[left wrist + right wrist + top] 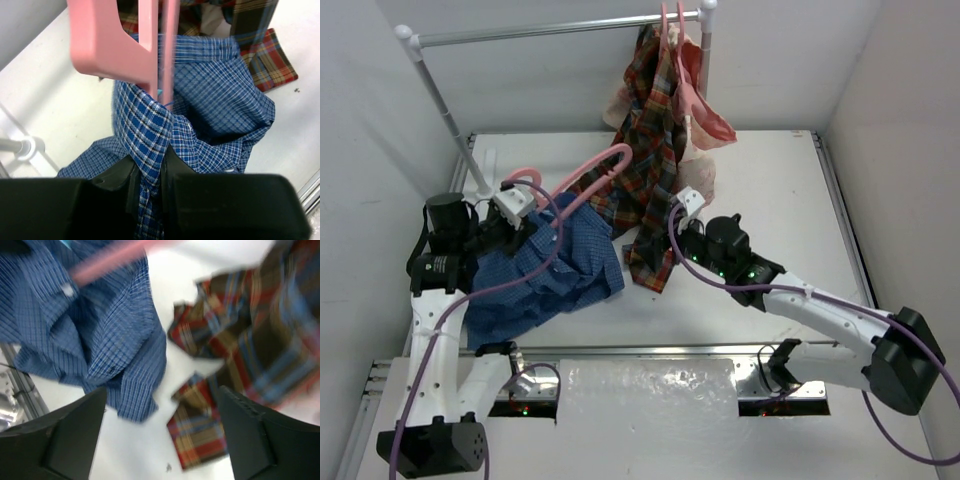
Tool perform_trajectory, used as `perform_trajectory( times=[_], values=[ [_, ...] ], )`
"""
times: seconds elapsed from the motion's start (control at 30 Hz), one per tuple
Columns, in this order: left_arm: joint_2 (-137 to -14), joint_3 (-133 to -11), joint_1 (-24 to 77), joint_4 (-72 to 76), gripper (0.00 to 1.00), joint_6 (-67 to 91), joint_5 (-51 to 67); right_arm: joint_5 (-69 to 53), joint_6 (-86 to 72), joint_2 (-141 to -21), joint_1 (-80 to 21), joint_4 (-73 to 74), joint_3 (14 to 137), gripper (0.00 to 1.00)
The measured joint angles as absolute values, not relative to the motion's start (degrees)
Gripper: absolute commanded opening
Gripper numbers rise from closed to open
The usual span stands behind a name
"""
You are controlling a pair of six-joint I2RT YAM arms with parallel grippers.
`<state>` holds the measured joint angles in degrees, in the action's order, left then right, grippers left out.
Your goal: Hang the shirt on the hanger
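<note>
My right gripper grabs the blue check shirt's loose edge facing the plaid shirt next, to draw the blue check shirt [555, 270] over the hanger's loose end.
The blue check shirt [555, 270] hangs bunched from my left gripper [512, 212] over the left half of the table. In the left wrist view the jaws [150, 172] are shut on a fold of the shirt [215, 115]. The pink hanger [120, 45] stands just beyond that fold. In the top view the hanger [595, 165] arcs from the left gripper toward the plaid shirt, its lower part hidden in the blue cloth. My right gripper [686, 204] is open and empty right of the shirt. In the blurred right wrist view it [160, 437] faces the shirt's hem [105, 340] and a blurred pink bar of the hanger [107, 260].
A red-green plaid shirt [650, 170] hangs from the rail [550, 30], its tail [250, 345] on the table beside my right gripper. A peach garment [705, 120] hangs behind it. The rail's left post [450, 110] slants near my left arm. A clear plastic sheet [645, 395] lies at the front edge.
</note>
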<state>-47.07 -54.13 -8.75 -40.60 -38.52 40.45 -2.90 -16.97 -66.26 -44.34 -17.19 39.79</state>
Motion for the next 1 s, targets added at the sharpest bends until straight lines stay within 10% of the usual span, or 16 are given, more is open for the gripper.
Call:
perform_trajectory(
  times=[0.3, 0.83, 0.93, 0.97, 1.0],
  values=[
    [-45.8, -54.2, -9.0, -40.1, 0.00, -36.4, 37.8, -0.6, -21.1, -63.6, -44.8, -21.1, 35.7, 0.88],
    [-43.8, -55.2, -9.0, -40.5, 0.00, -34.2, 39.1, -6.3, -32.5, -99.1, -49.8, -32.0, 51.4, 0.87],
    [-43.8, -55.2, -9.0, -40.5, 0.00, -34.0, 39.1, -7.1, -33.9, -102.7, -49.9, -33.7, 54.0, 0.37],
    [-43.8, -55.2, -9.0, -40.5, 0.00, -34.0, 39.1, -7.4, -34.2, -103.6, -49.9, -34.3, 54.3, 0.02],
    [-43.8, -55.2, -9.0, -40.5, 0.00, -34.0, 39.0, -7.6, -34.7, -104.3, -49.9, -34.9, 54.4, 0.00]
  ],
)
